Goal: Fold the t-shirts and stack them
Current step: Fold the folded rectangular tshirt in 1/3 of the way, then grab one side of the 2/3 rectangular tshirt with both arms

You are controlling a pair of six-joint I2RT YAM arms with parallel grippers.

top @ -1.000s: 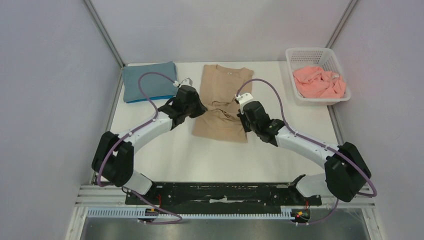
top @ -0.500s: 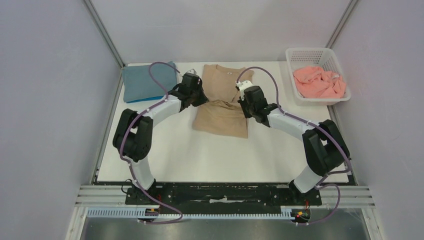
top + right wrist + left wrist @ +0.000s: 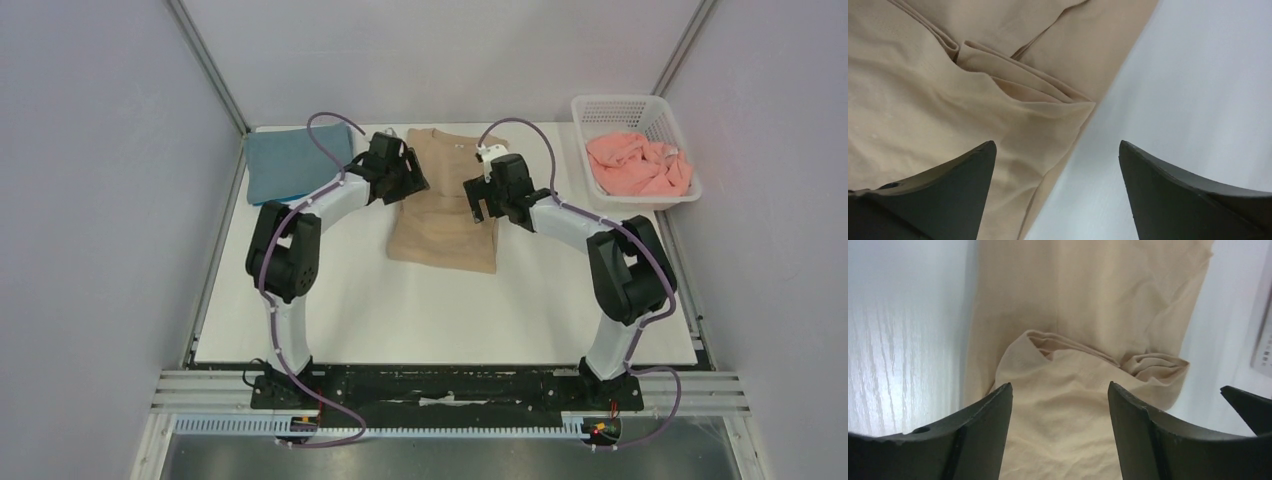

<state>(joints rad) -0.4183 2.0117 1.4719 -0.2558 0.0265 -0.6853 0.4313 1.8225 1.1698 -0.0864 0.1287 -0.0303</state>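
My left gripper grabs the tan t-shirt's near corner [image 3: 392,256] on the slate-blue t-shirt's side next, to fold the tan t-shirt's near edge over evenly.
A tan t-shirt [image 3: 445,225] lies in the middle of the table, its sides folded in and a loose fold resting across its upper part. My left gripper [image 3: 416,182] hovers open over the tee's left side; the left wrist view shows tan cloth [image 3: 1068,305] under the left gripper [image 3: 1059,385], nothing pinched. My right gripper [image 3: 478,203] stands open at the tee's right edge; in the right wrist view the right gripper [image 3: 1057,142] spans the tan hem [image 3: 923,100] and bare table. A folded slate-blue t-shirt [image 3: 290,165] lies far left. A crumpled salmon-pink t-shirt [image 3: 640,165] sits in the basket.
The white slatted basket [image 3: 622,103] stands at the far right corner. Grey walls with metal posts close in the table on three sides. The white table [image 3: 440,310] stretches between the tan tee and the arms' bases.
Both grippers carried the tan tee's fold toward the far side and then opened, letting go of the cloth. Both elbows have swung inward and up.
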